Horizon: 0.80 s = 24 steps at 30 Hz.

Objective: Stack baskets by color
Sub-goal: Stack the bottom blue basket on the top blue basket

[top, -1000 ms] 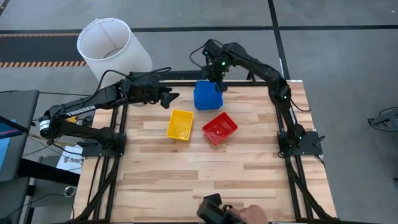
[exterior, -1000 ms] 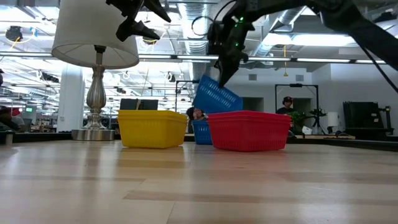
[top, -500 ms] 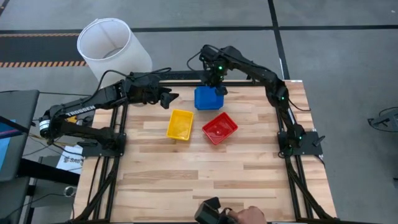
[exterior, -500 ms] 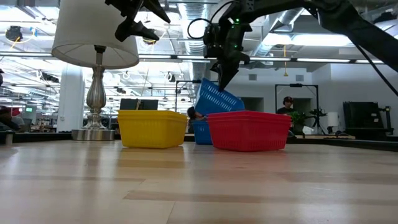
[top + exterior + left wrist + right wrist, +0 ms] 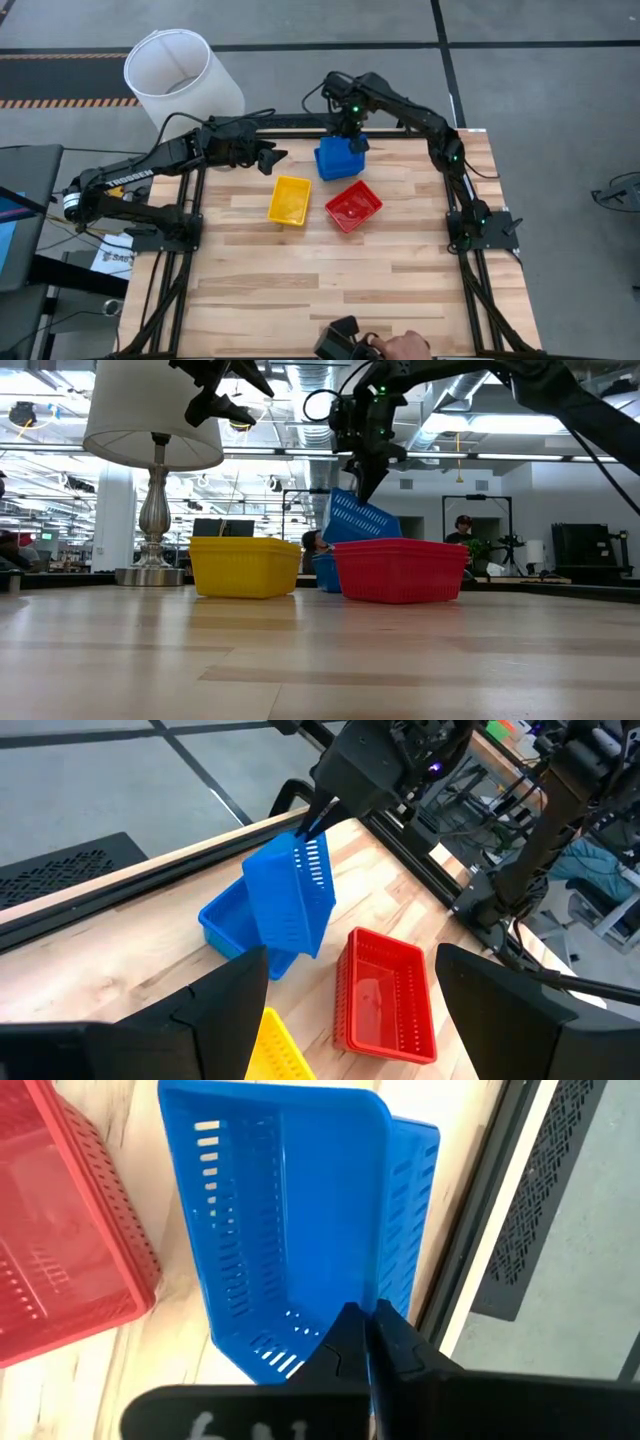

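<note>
The held blue basket's low end is inside the lower basket's rim (image 5: 432, 1140), so I need to open my right gripper, and the held basket would settle nested.
My right gripper (image 5: 352, 141) is shut on a blue basket (image 5: 290, 900) at the table's far edge, and holds it tilted over a second blue basket (image 5: 222, 918) that rests on the table. A yellow basket (image 5: 290, 199) and a red basket (image 5: 353, 206) stand side by side nearer the middle. My left gripper (image 5: 272, 158) hovers open, high above the far left of the table, with nothing between its fingers. My right gripper pinches the upper end wall of the tilted blue basket at its rim (image 5: 330, 1320) between its two fingers, coming from above and pointing steeply down. The basket hangs slanted below the fingers. Its lower end (image 5: 285, 960) sits in the second blue basket.
A white lampshade (image 5: 180, 75) on a lamp stands on the table at its far left corner. A person's hand with a dark device (image 5: 365, 345) shows at the near edge. Bare wooden tabletop (image 5: 330, 280) lies near of the baskets.
My right gripper has tipped a little and carried the held blue basket slightly toward the table's right edge and down. The basket stays tilted over the other blue one.
</note>
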Motion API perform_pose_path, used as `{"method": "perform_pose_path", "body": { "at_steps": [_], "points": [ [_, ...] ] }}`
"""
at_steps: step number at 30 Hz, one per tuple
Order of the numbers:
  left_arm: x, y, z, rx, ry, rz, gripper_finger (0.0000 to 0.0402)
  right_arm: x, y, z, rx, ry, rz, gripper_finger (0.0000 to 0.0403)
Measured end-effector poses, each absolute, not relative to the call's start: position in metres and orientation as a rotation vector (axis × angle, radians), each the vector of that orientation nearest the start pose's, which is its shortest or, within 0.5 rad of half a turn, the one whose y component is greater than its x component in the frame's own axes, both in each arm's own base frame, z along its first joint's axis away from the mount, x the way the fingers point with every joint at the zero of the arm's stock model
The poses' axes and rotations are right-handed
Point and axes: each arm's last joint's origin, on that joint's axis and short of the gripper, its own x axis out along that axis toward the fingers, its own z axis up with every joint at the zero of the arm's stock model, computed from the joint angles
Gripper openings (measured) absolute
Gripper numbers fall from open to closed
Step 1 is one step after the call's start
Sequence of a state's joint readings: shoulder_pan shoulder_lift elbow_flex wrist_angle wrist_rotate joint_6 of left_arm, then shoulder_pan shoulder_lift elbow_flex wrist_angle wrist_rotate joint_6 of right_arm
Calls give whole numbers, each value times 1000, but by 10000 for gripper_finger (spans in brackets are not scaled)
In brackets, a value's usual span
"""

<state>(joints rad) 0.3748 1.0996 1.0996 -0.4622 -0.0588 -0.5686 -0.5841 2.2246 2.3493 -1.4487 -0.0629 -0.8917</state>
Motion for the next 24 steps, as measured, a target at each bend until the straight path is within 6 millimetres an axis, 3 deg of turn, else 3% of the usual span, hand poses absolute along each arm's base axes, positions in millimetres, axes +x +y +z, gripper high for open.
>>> {"method": "perform_pose_path", "body": {
  "at_steps": [24],
  "points": [
    [215, 86, 355, -623, 336, 549, 276, 368, -236, 309, -442, 1331, 283, 17]
  ]
}}
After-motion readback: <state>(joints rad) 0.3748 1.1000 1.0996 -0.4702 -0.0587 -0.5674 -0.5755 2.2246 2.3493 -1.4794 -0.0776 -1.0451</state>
